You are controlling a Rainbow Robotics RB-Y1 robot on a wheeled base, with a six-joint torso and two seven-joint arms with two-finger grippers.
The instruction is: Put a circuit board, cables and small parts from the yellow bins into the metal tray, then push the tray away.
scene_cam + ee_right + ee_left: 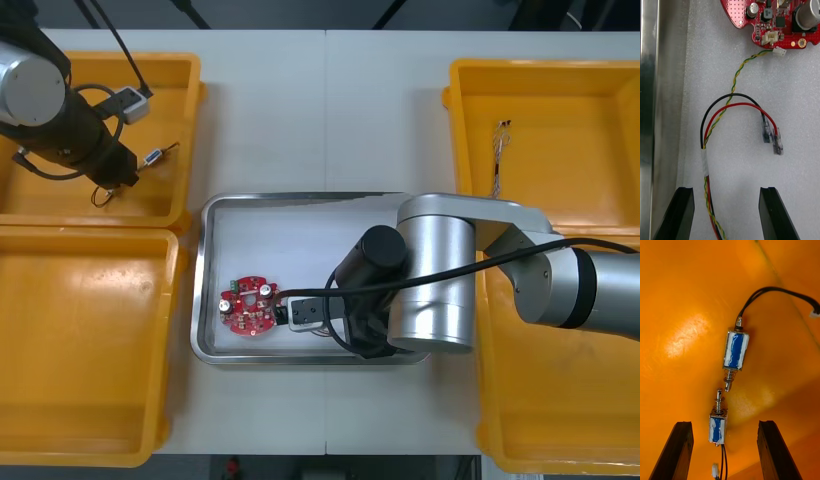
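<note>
The small metal part has a thin springy plunger (719, 402) and loose wires sticking out at its ends, so I need to grab it next with my left gripper by its flat-sided blue body (717, 429).
The round red circuit board (248, 305) lies inside the metal tray (300, 198), near its left end. My right arm (430, 285) reaches over the tray. Its gripper (727, 213) is open, and a green and yellow cable (720, 112) with black and red leads runs on the white tray floor between the fingers toward the board (771, 17). My left gripper (724, 453) is open low inside the far left yellow bin (190, 120). One blue-wrapped small metal part (717, 427) lies between its fingers, near one of them. A second part (735, 350) lies just beyond.
The near left bin (90, 350) has a bare floor. A thin cable (498, 150) lies in the far right bin (560, 130). The right arm covers part of the near right bin (520, 430). The shiny tray wall (655, 112) runs close beside one right finger.
</note>
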